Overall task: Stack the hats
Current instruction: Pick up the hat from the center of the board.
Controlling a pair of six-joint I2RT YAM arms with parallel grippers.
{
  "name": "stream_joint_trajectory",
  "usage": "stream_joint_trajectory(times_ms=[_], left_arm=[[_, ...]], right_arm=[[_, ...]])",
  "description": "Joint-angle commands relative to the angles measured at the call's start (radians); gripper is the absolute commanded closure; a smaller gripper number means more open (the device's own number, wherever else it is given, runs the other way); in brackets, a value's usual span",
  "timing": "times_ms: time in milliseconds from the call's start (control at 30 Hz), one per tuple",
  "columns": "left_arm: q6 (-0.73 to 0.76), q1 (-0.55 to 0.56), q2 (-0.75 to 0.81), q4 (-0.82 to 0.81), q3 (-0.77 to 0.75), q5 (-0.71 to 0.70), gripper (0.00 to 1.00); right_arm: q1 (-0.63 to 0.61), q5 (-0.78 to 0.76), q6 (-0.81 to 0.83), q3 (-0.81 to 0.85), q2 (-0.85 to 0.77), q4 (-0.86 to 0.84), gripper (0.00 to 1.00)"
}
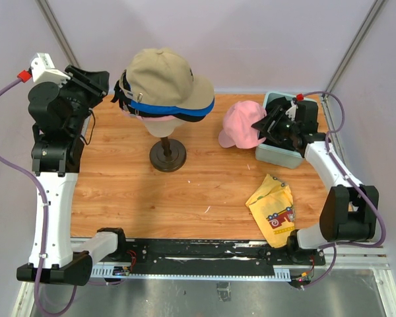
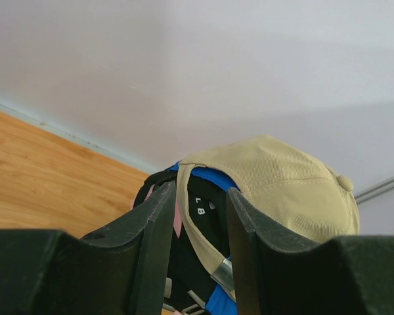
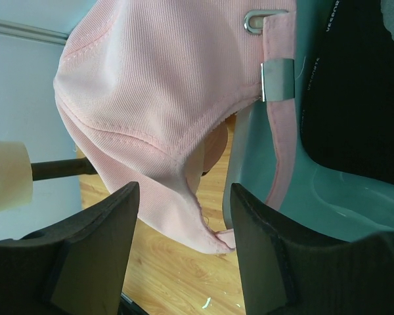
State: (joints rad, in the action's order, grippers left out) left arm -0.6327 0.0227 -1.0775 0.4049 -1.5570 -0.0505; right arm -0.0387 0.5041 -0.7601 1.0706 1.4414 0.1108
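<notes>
The pink hat has its seam corner (image 1: 253, 127) (image 3: 182, 167) beyond the ends of the fingers, so my right gripper needs to move toward the hat before it closes on it.
A stack of hats sits on the mannequin head: a tan hat (image 1: 162, 72) on top, over a bright blue hat (image 1: 185, 109), a black hat (image 1: 182, 118) and a pink edge at the bottom. My left gripper (image 1: 104, 82) is open behind the stack. In the left wrist view its jaws (image 2: 200, 193) straddle the tan hat's (image 2: 282, 177) back strap without pinching it. A loose pink hat (image 1: 243, 124) leans on the teal bin (image 1: 280, 156). My right gripper (image 1: 261, 127) is open, with the pink hat's (image 3: 157, 85) lower edge between its fingers (image 3: 184, 197).
The mannequin's dark stand (image 1: 167, 155) is at the table's centre-left. The teal bin (image 3: 315, 190) holds a black item (image 3: 361, 85). A yellow cloth with red print (image 1: 274, 208) lies front right. White walls enclose the back and sides.
</notes>
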Motion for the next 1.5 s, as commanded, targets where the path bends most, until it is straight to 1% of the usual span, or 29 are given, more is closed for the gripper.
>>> stream_joint_trajectory(times_ms=[0, 400, 533, 667, 700, 867, 933, 1000, 1233, 1467], left_arm=[[0.016, -0.001, 0.020, -0.058, 0.013, -0.007, 0.59], [0.021, -0.001, 0.018, -0.080, 0.027, -0.009, 0.59], [0.025, -0.001, 0.019, -0.080, 0.032, -0.011, 0.59], [0.028, -0.001, 0.022, -0.077, 0.033, -0.017, 0.59], [0.029, -0.001, 0.023, -0.076, 0.032, -0.017, 0.59], [0.032, -0.001, 0.030, -0.068, 0.032, -0.024, 0.59], [0.033, -0.001, 0.034, -0.066, 0.032, -0.025, 0.59], [0.040, -0.001, 0.036, -0.062, 0.026, -0.027, 0.59], [0.049, -0.001, 0.037, -0.054, -0.017, -0.018, 0.58], [0.031, -0.001, 0.032, -0.073, -0.057, 0.043, 0.57]], right_arm=[[0.019, 0.013, -0.014, 0.033, 0.015, -0.052, 0.41], [0.018, 0.038, -0.050, 0.034, 0.062, -0.136, 0.42], [0.019, 0.052, -0.068, 0.032, 0.078, -0.175, 0.46], [0.019, 0.070, -0.085, 0.034, 0.092, -0.206, 0.54], [0.019, 0.079, -0.090, 0.038, 0.097, -0.212, 0.58], [0.019, 0.109, -0.101, 0.039, 0.094, -0.226, 0.87], [0.019, 0.115, -0.101, 0.038, 0.083, -0.226, 0.95], [0.019, 0.122, -0.103, 0.045, 0.067, -0.227, 0.99], [0.019, 0.145, -0.109, 0.135, 0.006, -0.178, 0.99], [0.019, 0.146, -0.115, 0.256, -0.059, -0.109, 0.99]])
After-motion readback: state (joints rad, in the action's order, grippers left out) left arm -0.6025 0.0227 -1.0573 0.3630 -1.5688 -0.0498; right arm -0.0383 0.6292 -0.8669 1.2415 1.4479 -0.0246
